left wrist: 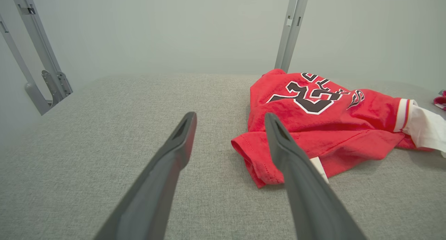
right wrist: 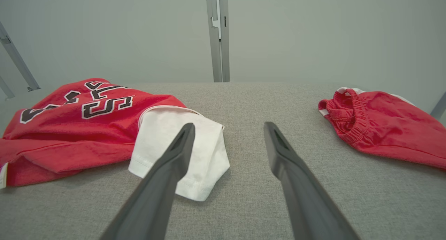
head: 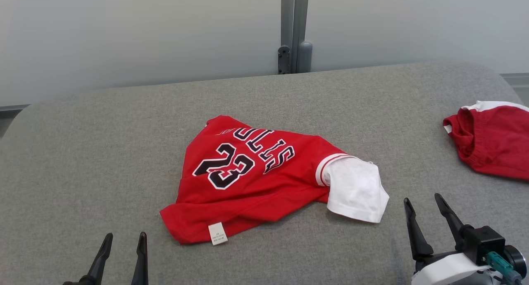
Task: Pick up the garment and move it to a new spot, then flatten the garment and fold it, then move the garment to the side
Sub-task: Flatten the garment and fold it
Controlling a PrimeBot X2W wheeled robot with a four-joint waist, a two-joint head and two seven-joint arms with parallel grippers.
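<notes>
I should grab the red jersey's hem corner (head: 177,227) beside the white label (head: 218,233) with my left gripper next, so that the jersey can be spread flat and folded.
The garment (head: 256,181) is a bright red jersey with "23" in black and white, a striped cuff and a white sleeve. It lies crumpled in the middle of the grey padded surface (head: 82,152). My left gripper (head: 125,235) is open at the lower left, short of the garment's near corner with the white label. In the left wrist view the left gripper (left wrist: 230,117) points just left of the garment (left wrist: 331,128). My right gripper (head: 422,199) is open at the lower right, just right of the white sleeve. The right wrist view has the right gripper (right wrist: 228,125) beside the garment (right wrist: 76,135).
A second red piece with an elastic waistband and white trim (head: 492,140) lies at the surface's right edge, also in the right wrist view (right wrist: 379,125). A grey post (head: 294,28) stands behind the far edge against a pale wall. Bare grey surface spreads to the left.
</notes>
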